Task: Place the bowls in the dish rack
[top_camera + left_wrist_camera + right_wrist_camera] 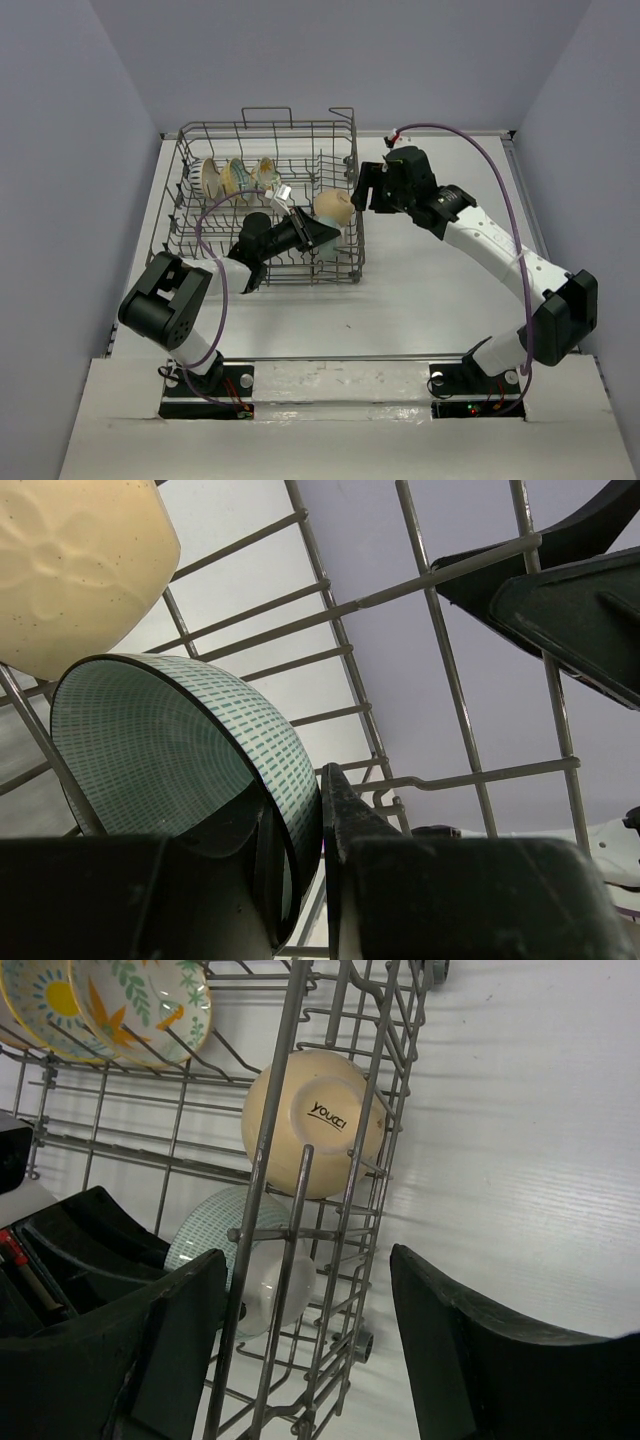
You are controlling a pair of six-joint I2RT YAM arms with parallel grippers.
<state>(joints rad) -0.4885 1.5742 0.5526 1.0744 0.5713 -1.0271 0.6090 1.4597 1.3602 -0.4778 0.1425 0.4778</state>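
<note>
My left gripper opens next, since the pale teal bowl stands on edge among the rack's wires beside the tan bowl and would only tip bottom up there, still inside the rack.
The grey wire dish rack (266, 127) stands on the left half of the table. Three bowls stand on edge at its back left: a white-and-tan one (211, 178) and two floral ones (240, 174), also seen in the right wrist view (140, 1000). The plain tan bowl (333, 207) rests against the rack's right wall, foot outward (312, 1125). My left gripper (318, 238) is inside the rack, shut on the rim of the pale teal bowl (170, 750), just below the tan bowl (70, 570). My right gripper (365, 187) is open and empty outside the right wall (310, 1350).
White table (450, 290) stretches right of the rack, with purple walls around. The rack's wires (275, 1120) lie between my right fingers and the bowls. My right arm's fingers (570, 610) show through the rack in the left wrist view.
</note>
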